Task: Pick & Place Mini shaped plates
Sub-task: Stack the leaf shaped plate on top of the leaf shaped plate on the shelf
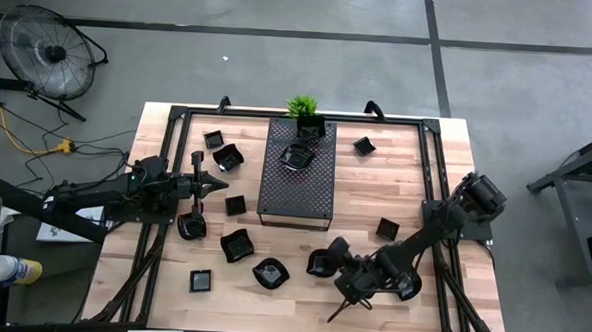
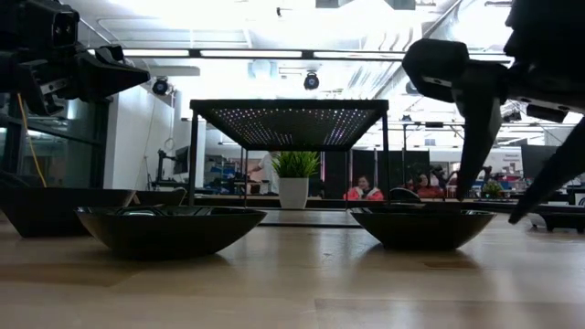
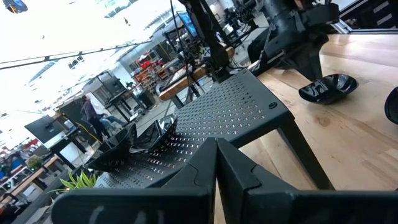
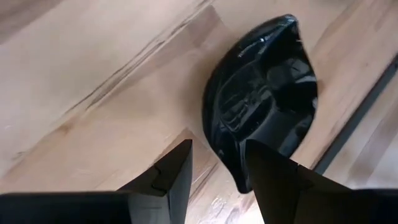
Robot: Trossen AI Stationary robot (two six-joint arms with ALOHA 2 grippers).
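Note:
My right gripper grips the wavy-rimmed dish by its rim (image 4: 225, 159) next, to place the dish on the perforated tray.
Several small glossy black dishes lie scattered on the wooden table, among them one dish (image 1: 236, 246) and another (image 1: 270, 274). Two more dishes (image 1: 296, 156) sit on top of the perforated tray (image 1: 297, 191). My left gripper (image 1: 220, 186) hovers shut, left of the tray, and points at it (image 3: 216, 146). My right gripper (image 1: 342, 306) is open near the table's near edge, fingers pointing down (image 2: 489, 219). In the right wrist view a wavy-rimmed dish (image 4: 261, 93) rests on the wood just past my right gripper (image 4: 217, 149). My right gripper comes at the wavy-rimmed dish from above. One finger (image 4: 264, 168) stands in front of the dish's near rim (image 4: 233, 177), and the other finger is over bare wood. The dish lies flat on the table. Whether the finger touches the rim, I cannot tell.
A small green plant (image 1: 302, 107) in a pot stands at the tray's far end. A dark frame rail (image 1: 436, 207) runs along the table's right side, and more dishes (image 1: 387, 228) lie near it. Bare wood (image 1: 300, 296) shows at the near middle. A fan (image 1: 43, 50) stands on the floor.

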